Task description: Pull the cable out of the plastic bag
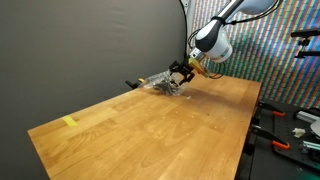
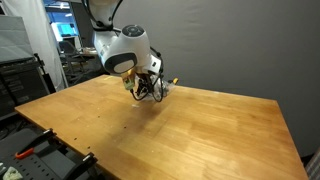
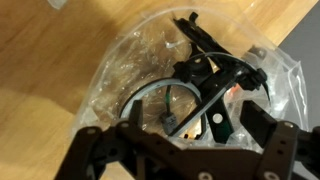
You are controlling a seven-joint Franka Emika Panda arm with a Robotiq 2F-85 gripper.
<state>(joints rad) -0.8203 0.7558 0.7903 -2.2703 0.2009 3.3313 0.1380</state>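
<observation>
My fingers are still short of the cable loop, which shows whole beyond them, so my gripper should move about 3 cm outward first and only then close on the cable.
A clear, crumpled plastic bag (image 3: 125, 65) lies on the wooden table (image 1: 150, 130) near its far edge, seen in both exterior views (image 1: 163, 85) (image 2: 153, 93). Inside it, the wrist view shows a grey cable (image 3: 148, 93) looped round to a dark plug, with black cables and clips (image 3: 205, 62) behind it. My gripper (image 3: 195, 120) is open, pointing down at the bag with both fingers still short of the cable loop. It hovers at the bag in both exterior views (image 1: 180, 72) (image 2: 146, 86). Whether the fingers touch the bag is unclear.
A small yellow tape piece (image 1: 69, 122) lies near the table's far left corner. A dark curtain (image 1: 90, 40) hangs behind the table. Tools and clamps (image 1: 290, 130) sit beside the table's right edge. Shelving and equipment (image 2: 25, 80) stand off the table's side.
</observation>
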